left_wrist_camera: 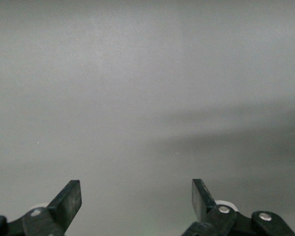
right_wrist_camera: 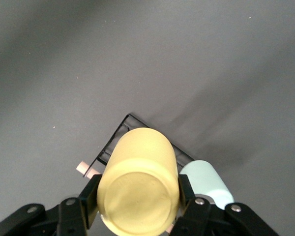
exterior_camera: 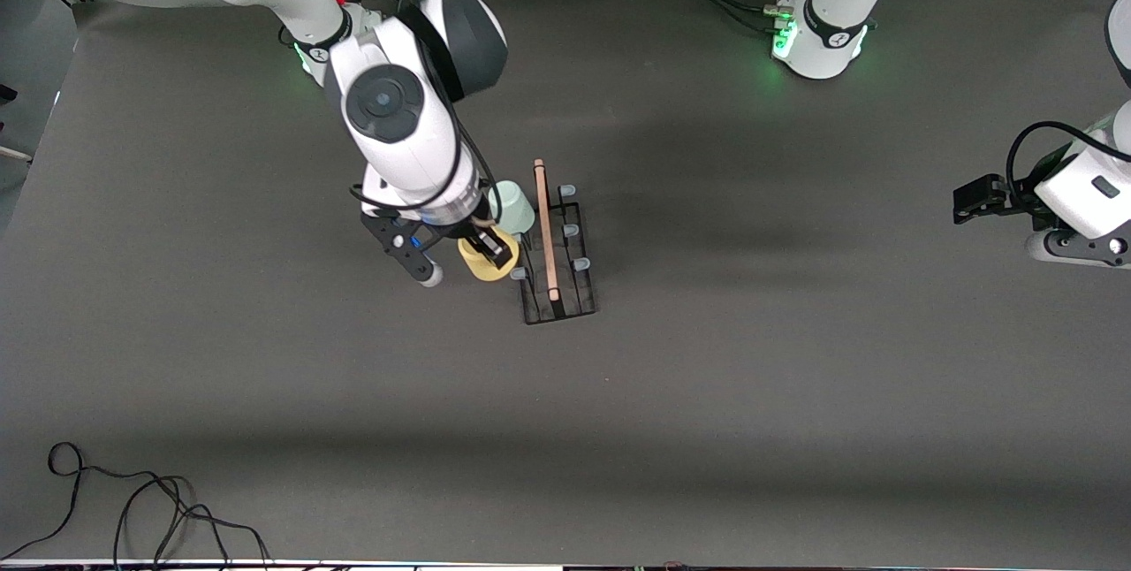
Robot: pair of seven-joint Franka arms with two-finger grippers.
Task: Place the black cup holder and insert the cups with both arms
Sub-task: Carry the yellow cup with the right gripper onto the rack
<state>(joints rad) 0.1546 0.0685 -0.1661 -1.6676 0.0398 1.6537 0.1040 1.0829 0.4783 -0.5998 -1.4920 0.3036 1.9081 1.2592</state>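
The robot's right gripper should keep hold of the yellow cup [exterior_camera: 482, 268] and lower it about 12 cm first, then let go. The cup is high above the grey-tipped peg [exterior_camera: 519, 274] in the front view, so it would miss if the gripper let go now.
The black cup holder [exterior_camera: 560, 299] stands mid-table, its light wooden handle [exterior_camera: 545, 226] on top and grey-tipped pegs along both sides. A mint green cup [exterior_camera: 512, 204] sits on a peg on the side toward the right arm's end. My right gripper [exterior_camera: 490, 248] is shut on a yellow cup [exterior_camera: 482, 268] and holds it tilted high above that same side of the holder; it isn't on a peg yet. In the right wrist view the yellow cup [right_wrist_camera: 137, 182] shows its base between the fingers [right_wrist_camera: 90, 196], beside the mint cup [right_wrist_camera: 206, 181] and the holder [right_wrist_camera: 119, 132]. My left gripper [exterior_camera: 967, 200] [left_wrist_camera: 136, 196] waits open at the left arm's end.
Loose black cables [exterior_camera: 132, 500] lie at the table's edge nearest the front camera, toward the right arm's end. The two arm bases [exterior_camera: 817, 45] stand along the edge farthest from the front camera. The grey mat [exterior_camera: 751, 376] covers the table.
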